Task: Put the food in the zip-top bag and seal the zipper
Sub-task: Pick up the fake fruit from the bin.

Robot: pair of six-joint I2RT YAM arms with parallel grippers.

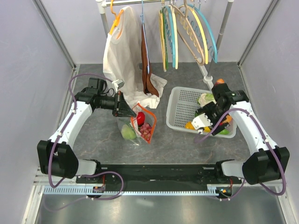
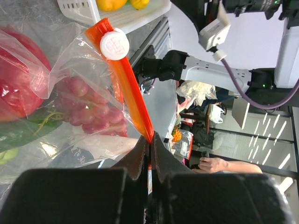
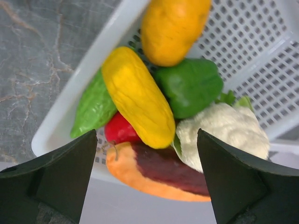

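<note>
The robot's right gripper should next take the yellow oblong food across its narrow middle point(image 1: 209, 129), so that one end stays free to go into the bag point(image 1: 144, 125).
The clear zip-top bag point(image 1: 144, 125) lies on the table between the arms, with a red fruit point(image 2: 14, 79), purple grapes point(image 2: 88, 105) and a green piece point(image 1: 128, 133) inside it. My left gripper point(image 2: 150, 140) is shut on the orange-red zipper point(image 2: 131, 93) near its end, and the white slider point(image 2: 114, 44) sits further along the strip. My right gripper point(image 3: 147, 140) hangs open over the white basket point(image 1: 180, 100). Below it lie a yellow oblong food point(image 3: 135, 95), an orange one point(image 3: 175, 28), a green pepper point(image 3: 189, 86), a cauliflower point(image 3: 224, 130) and a red piece point(image 3: 119, 130).
A white garment point(image 1: 124, 51) and a brown cloth point(image 1: 147, 70) hang from the rack behind the bag, their hems touching the table. Coloured hangers point(image 1: 187, 32) hang above the basket. A rack pole point(image 1: 205, 70) stands just behind the basket. Walls close in both sides.
</note>
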